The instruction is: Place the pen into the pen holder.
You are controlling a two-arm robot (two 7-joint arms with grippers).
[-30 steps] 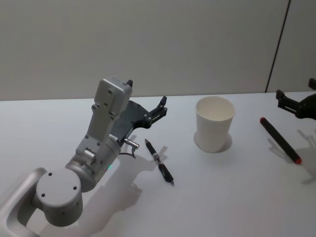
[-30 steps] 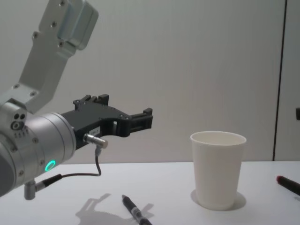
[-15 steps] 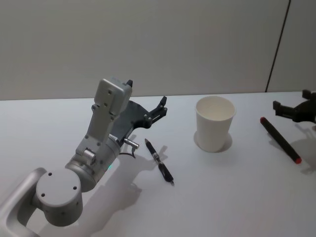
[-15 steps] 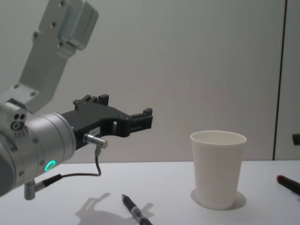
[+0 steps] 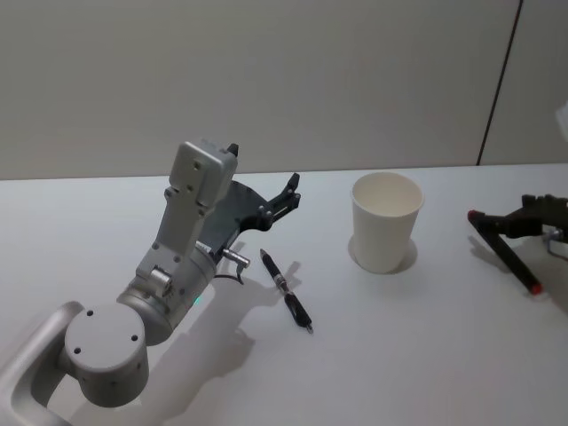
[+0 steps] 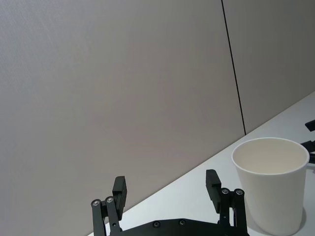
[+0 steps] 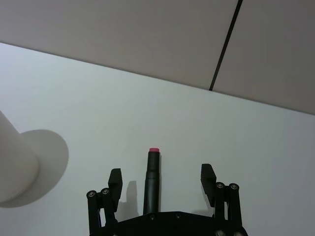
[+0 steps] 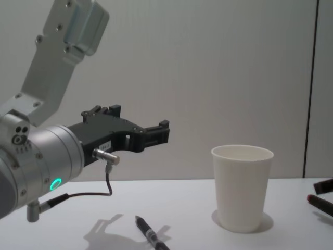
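Note:
My right gripper needs to drop the second black pen into the white paper cup (image 8: 241,190), so next it needs to grab the pen by its body (image 8: 317,202) beside a red end.
A dark pen with red ends (image 5: 513,259) lies on the white table at the right. My right gripper (image 5: 508,222) hangs low over its far end, open. In the right wrist view the pen (image 7: 150,178) lies between the spread fingers (image 7: 115,180), and nothing touches it. The pen holder, a white paper cup (image 5: 386,222), stands upright at centre right and also shows from the chest (image 8: 242,187). A black pen (image 5: 286,291) lies left of the cup. My left gripper (image 5: 288,191) is held open in the air above and behind that black pen.
My left arm's big grey joints (image 5: 169,266) fill the near left of the table. A grey wall runs behind the table's far edge. Bare tabletop (image 5: 408,337) lies in front of the cup and between the two pens.
My right gripper has come down and toward the middle, from above the table's right edge to just over the red-ended pen. The left arm, cup and black pen have not moved.

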